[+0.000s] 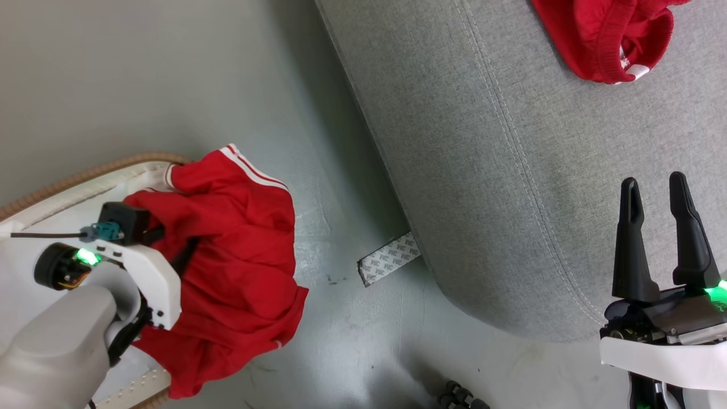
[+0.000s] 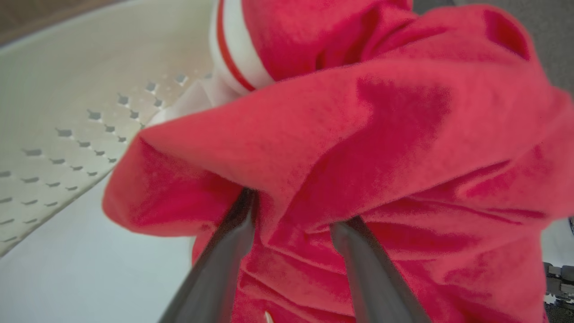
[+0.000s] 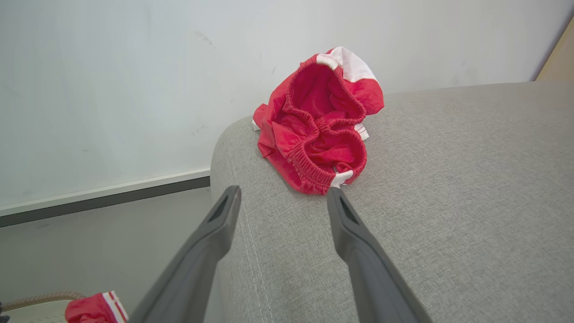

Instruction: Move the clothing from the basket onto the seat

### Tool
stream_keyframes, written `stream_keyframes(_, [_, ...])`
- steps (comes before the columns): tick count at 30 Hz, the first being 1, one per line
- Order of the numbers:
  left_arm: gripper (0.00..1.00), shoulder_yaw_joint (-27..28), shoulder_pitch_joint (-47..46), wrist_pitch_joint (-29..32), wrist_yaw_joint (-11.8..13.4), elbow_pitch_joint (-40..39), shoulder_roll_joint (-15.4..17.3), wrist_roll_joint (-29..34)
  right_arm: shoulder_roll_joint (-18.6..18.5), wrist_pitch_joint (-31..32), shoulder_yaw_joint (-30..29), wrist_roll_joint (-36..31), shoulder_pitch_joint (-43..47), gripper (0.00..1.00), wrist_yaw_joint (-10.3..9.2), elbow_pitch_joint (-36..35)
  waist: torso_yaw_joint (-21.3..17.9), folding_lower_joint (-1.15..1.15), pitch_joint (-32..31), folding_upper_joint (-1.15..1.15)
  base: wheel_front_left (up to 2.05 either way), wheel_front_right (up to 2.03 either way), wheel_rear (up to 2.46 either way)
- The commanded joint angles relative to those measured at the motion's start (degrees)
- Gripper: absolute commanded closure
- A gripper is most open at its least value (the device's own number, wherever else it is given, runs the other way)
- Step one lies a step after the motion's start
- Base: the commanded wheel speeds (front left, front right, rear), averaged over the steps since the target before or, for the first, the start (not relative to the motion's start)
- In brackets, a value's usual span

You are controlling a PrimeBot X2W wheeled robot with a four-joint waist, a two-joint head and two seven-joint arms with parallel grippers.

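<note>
The left gripper grabs the red garment by a bunched fold (image 1: 187,249) that stands up next, since the rest spills slack (image 1: 252,300) over the basket.
A red garment (image 1: 238,238) with white stripes lies heaped in the cream basket (image 1: 85,187) and spills over its rim onto the floor side. My left gripper (image 2: 296,206) is pushed into this clothing (image 2: 381,134). Its fingers (image 2: 224,251) stand apart with bunched fabric between them, and a fold covers their tips. The perforated basket wall (image 2: 67,112) shows behind. A second red garment (image 1: 608,34) lies crumpled on the grey seat (image 1: 511,170). My right gripper (image 1: 656,193) hangs open and holds nothing above the seat (image 3: 448,202), short of that garment (image 3: 318,130).
Grey floor (image 1: 170,85) separates the basket from the seat. A strip of patterned tape (image 1: 389,258) lies on the floor at the seat's edge. A dark knobbly object (image 1: 460,397) sits at the bottom. A white wall (image 3: 134,67) with a baseboard stands behind the seat.
</note>
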Motion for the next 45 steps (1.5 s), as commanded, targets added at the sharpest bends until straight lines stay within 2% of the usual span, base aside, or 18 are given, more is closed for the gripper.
stream_keyframes(1, [1.0,-0.61,-0.81,-0.29,0.08,0.51,0.48,-0.96,0.03,0.04,0.13,0.24,-0.46,0.0,-0.13,-0.15,-0.08,-0.01,0.1,0.0,0.0,0.0,0.0])
stream_keyframes(11, [1.0,-4.65,-1.24,-2.53,0.07,1.29,-1.25,-4.4,0.03,0.04,-0.15,-1.21,-0.72,0.0,-0.13,0.81,0.95,-0.01,-2.35,0.0,0.0,0.0,0.0])
stream_keyframes(17, [1.0,-5.93,-0.47,-3.46,0.07,1.17,-3.15,-5.68,0.03,0.04,-0.84,-2.51,-0.79,0.0,-0.13,1.29,2.49,-0.01,-5.02,0.0,0.0,0.0,0.0])
stream_keyframes(23, [1.0,-6.69,0.96,-4.22,0.07,0.07,-6.29,-5.92,0.02,0.04,-2.0,-4.71,-1.07,0.0,-0.14,2.32,5.59,-0.01,-10.08,0.0,0.0,0.0,0.0])
stream_keyframes(35, [1.0,2.06,7.27,-4.11,0.07,-8.56,-12.73,0.68,-0.01,0.05,-2.97,-9.87,-0.24,0.0,-0.13,6.81,13.94,-0.01,-23.51,0.0,0.0,0.0,0.0])
stream_keyframes(45, [1.0,12.3,14.33,-4.11,0.07,-19.1,-16.62,11.99,-0.02,0.04,-2.37,-11.03,1.25,0.0,-0.14,11.61,20.37,-0.01,-33.83,0.0,0.0,0.0,0.0])
